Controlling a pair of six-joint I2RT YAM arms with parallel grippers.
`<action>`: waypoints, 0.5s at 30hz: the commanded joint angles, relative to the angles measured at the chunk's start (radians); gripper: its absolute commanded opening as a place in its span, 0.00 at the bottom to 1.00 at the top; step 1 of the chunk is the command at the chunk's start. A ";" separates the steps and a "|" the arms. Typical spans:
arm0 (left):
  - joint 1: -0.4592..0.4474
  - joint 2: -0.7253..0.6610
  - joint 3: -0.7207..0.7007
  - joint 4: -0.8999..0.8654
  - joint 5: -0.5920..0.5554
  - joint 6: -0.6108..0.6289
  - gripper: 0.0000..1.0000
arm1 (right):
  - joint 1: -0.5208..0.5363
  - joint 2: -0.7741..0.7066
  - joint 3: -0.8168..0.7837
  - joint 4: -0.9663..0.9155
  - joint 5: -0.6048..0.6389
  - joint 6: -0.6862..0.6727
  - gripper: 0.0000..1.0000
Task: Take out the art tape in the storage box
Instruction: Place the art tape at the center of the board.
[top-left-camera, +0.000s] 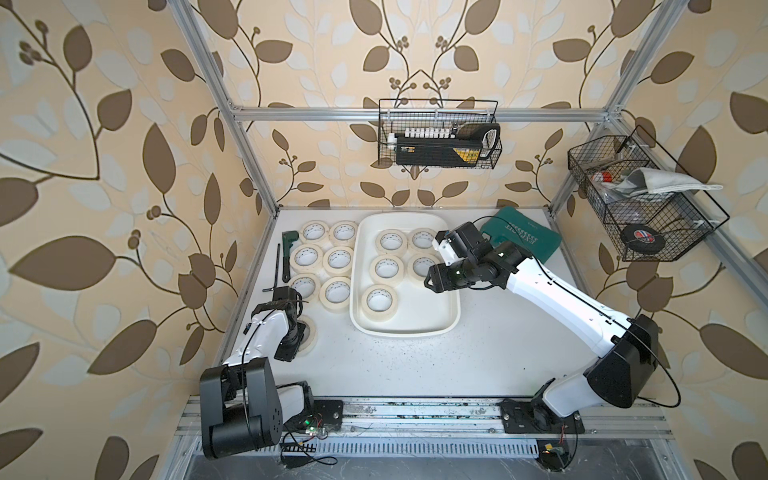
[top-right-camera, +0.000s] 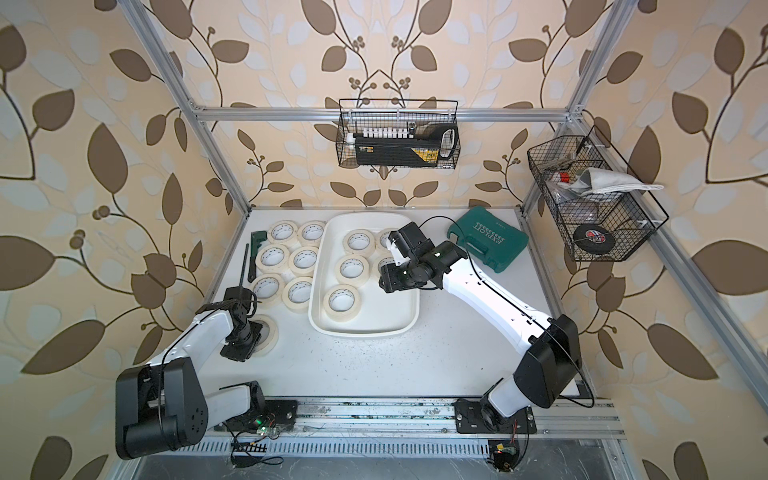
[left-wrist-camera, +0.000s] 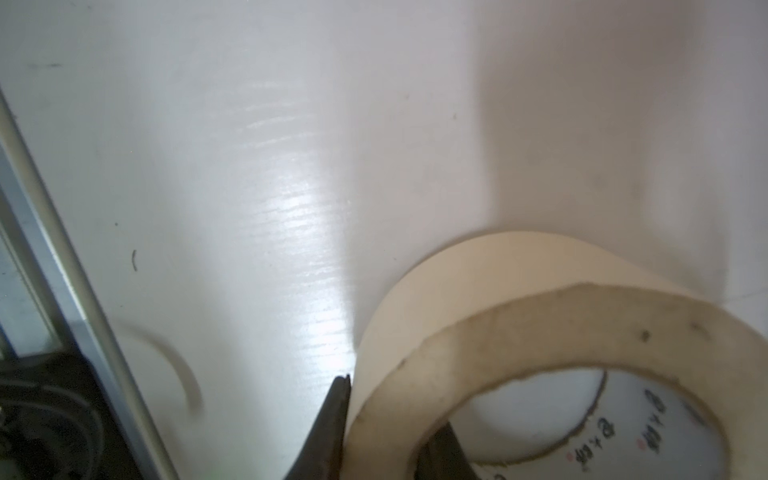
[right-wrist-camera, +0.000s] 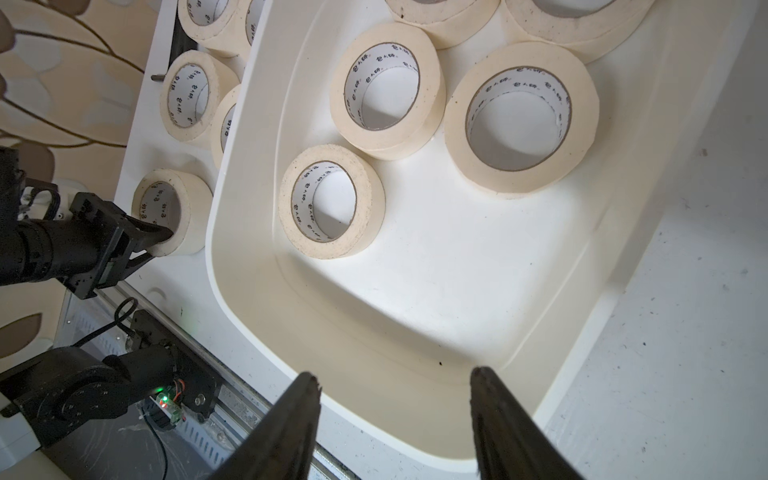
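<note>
My left gripper should open now, because the roll is resting on the bare table, clear of other rolls, and would stay flat.
The storage box (top-left-camera: 405, 332) (top-right-camera: 357, 331) is a shallow white tub in mid-table, seen in both top views. Several cream art tape rolls (top-left-camera: 378, 302) (right-wrist-camera: 330, 203) lie flat inside it. More rolls (top-left-camera: 338, 261) lie in rows on the table to its left. My left gripper (left-wrist-camera: 390, 428) (right-wrist-camera: 156, 245) is shut on the wall of one roll (left-wrist-camera: 519, 299) (top-right-camera: 271, 328) (right-wrist-camera: 176, 205) near the table's left edge, one finger inside the ring and one outside. My right gripper (right-wrist-camera: 394, 374) (top-left-camera: 428, 282) hangs open and empty over the box's near right part.
A teal tool case (top-left-camera: 519, 239) lies at the back right. Black wire baskets hang on the back rail (top-left-camera: 438, 141) and the right side (top-left-camera: 640, 199), the latter holding a black roll (top-left-camera: 638, 239). A green wrench (top-left-camera: 288, 249) and a black hex key (top-left-camera: 277, 266) lie at the far left.
</note>
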 joint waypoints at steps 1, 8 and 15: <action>0.031 -0.004 -0.021 0.037 0.013 0.025 0.26 | 0.008 0.019 -0.017 0.015 -0.016 0.012 0.60; 0.046 -0.022 -0.012 0.037 0.014 0.042 0.52 | 0.017 0.043 -0.015 0.022 -0.023 0.017 0.60; 0.046 -0.069 0.040 0.000 0.009 0.027 0.85 | 0.026 0.067 -0.010 0.036 -0.030 0.028 0.60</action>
